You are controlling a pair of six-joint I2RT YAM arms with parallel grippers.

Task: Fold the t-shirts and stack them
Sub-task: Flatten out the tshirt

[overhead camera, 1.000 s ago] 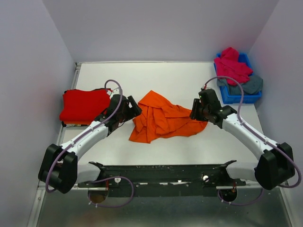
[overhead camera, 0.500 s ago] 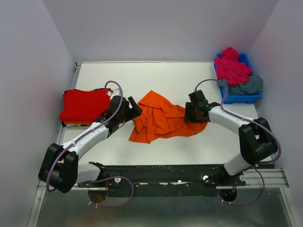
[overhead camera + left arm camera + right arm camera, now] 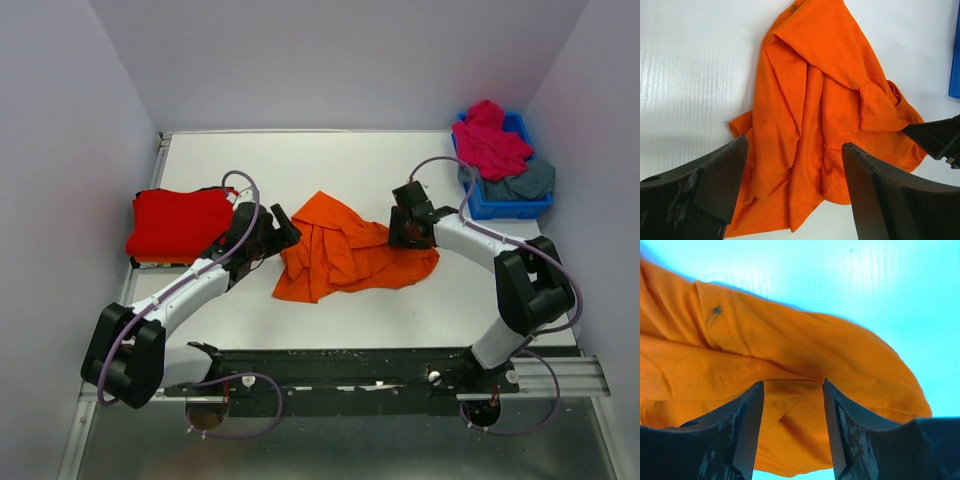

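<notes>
My right gripper will grab the orange t-shirt's raised fold (image 3: 409,247) (image 3: 792,379) on the bin side. The opposite edge stays for my left gripper to spread the shirt flat.
A crumpled orange t-shirt (image 3: 345,255) lies mid-table, also seen in the left wrist view (image 3: 815,115) and the right wrist view (image 3: 790,350). My left gripper (image 3: 285,232) hovers open at the shirt's left edge, its jaws (image 3: 794,142) wide apart over the cloth. My right gripper (image 3: 405,235) sits low at the shirt's right side, open (image 3: 792,384), with a raised fold of orange cloth lying between its fingers. A folded red t-shirt (image 3: 178,222) rests at the left. A magenta-pink t-shirt (image 3: 490,140) and a grey-blue t-shirt (image 3: 525,182) are heaped in the bin.
The blue plastic bin (image 3: 515,208) stands at the back right corner, close behind the right arm. White walls close in the table on the left, the far side and the right. The arms' black base rail runs along the near edge.
My right gripper has slid left onto the right edge of the orange t-shirt, with its arm folding in closer. The left arm and the shirts have stayed put.
</notes>
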